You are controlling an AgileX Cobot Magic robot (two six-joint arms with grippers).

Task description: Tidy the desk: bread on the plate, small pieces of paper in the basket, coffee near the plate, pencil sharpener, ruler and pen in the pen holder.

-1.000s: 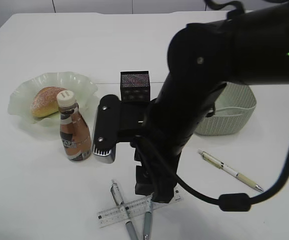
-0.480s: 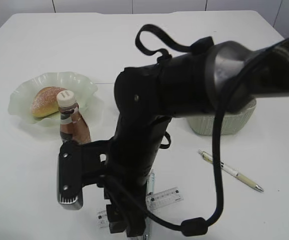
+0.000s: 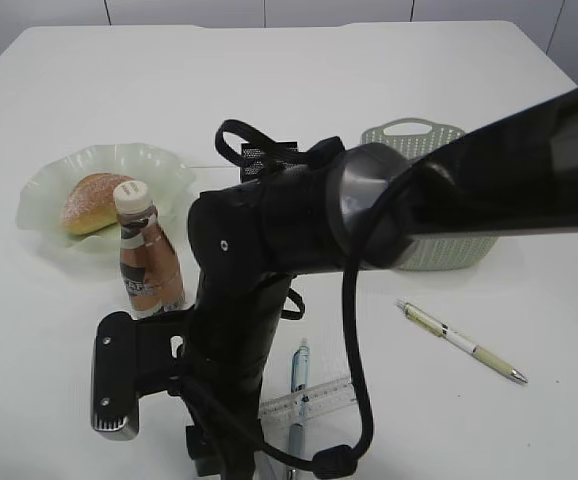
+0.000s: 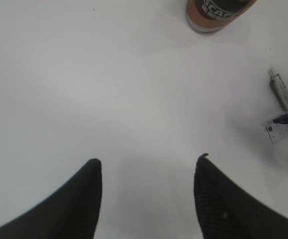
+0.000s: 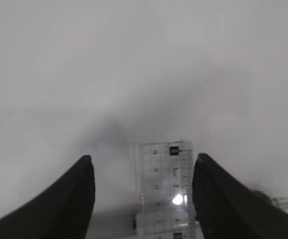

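My right gripper grabs the clear ruler by its zero end (image 5: 164,164) next, to tidy the ruler into the pen holder.
A clear ruler (image 3: 314,398) lies near the table's front edge with a blue pen (image 3: 299,372) across it. My right gripper (image 5: 144,157) hangs open just above the ruler's zero end (image 5: 166,179), one finger on each side. My left gripper (image 4: 148,160) is open over bare table; the coffee bottle (image 4: 216,15) stands ahead of it and a silver pen (image 4: 281,89) lies to its right. The bread (image 3: 91,200) lies on the green plate (image 3: 164,165), with the coffee (image 3: 149,265) beside it. A cream pen (image 3: 459,342) lies at right. Pencil sharpener and paper pieces are out of view.
My right arm (image 3: 269,260) crosses the middle and hides part of the black mesh pen holder (image 3: 266,153). The pale green basket (image 3: 454,250) stands behind the arm at right. The left arm does not show in the exterior view.
My right arm swung down and to the left, uncovering more of the basket but hiding part of the pen holder. Its gripper now sits at the ruler's left end. Both grippers stayed open.
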